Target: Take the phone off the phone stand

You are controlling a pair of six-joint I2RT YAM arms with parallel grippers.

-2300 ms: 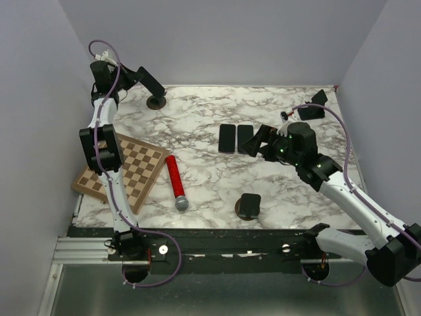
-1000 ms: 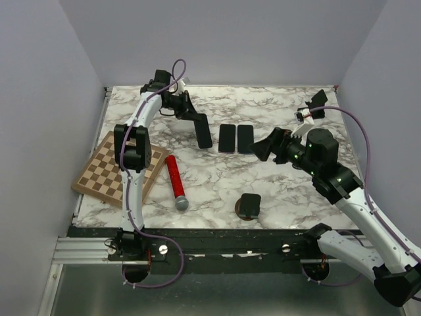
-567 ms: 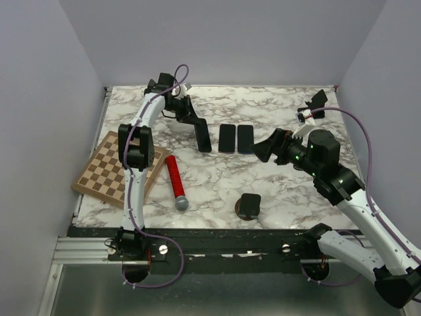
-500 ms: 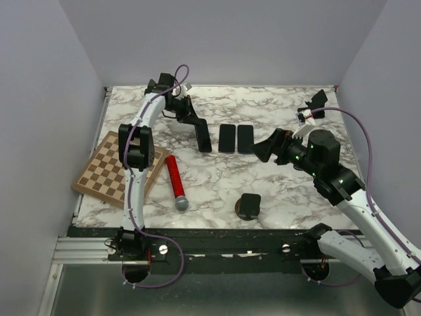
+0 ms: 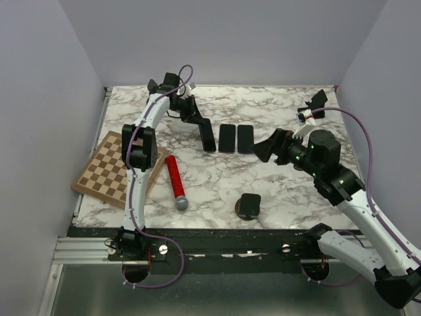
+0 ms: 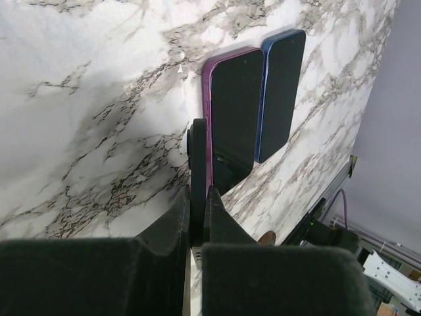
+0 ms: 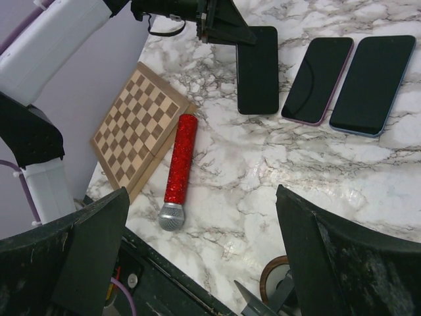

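My left gripper should open now, because the black phone hangs low over flat, empty marble beside the purple phone (image 5: 227, 138) and would land there.
My left gripper (image 5: 196, 120) is shut on one end of a black phone (image 5: 207, 135), held low over the marble table just left of a purple phone (image 5: 227, 138) and a blue phone (image 5: 245, 138) that lie flat. In the left wrist view the fingers (image 6: 179, 210) pinch the black phone (image 6: 197, 164) edge-on beside the purple phone (image 6: 231, 118). I cannot tell whether its far end touches the table. A black phone stand (image 5: 249, 205) on a brown base stands empty near the front edge. My right gripper (image 5: 265, 146) is open and empty, right of the phones.
A red microphone (image 5: 175, 182) lies left of centre beside a chessboard (image 5: 115, 170) at the left edge. Another black stand (image 5: 314, 105) is at the far right corner. The right wrist view shows the black phone (image 7: 258, 69), the microphone (image 7: 179, 168) and the chessboard (image 7: 141, 125).
My left arm has swung from the back left corner toward the centre with the black phone and has moved it a little right, close to the purple phone. The right gripper drew back slightly.
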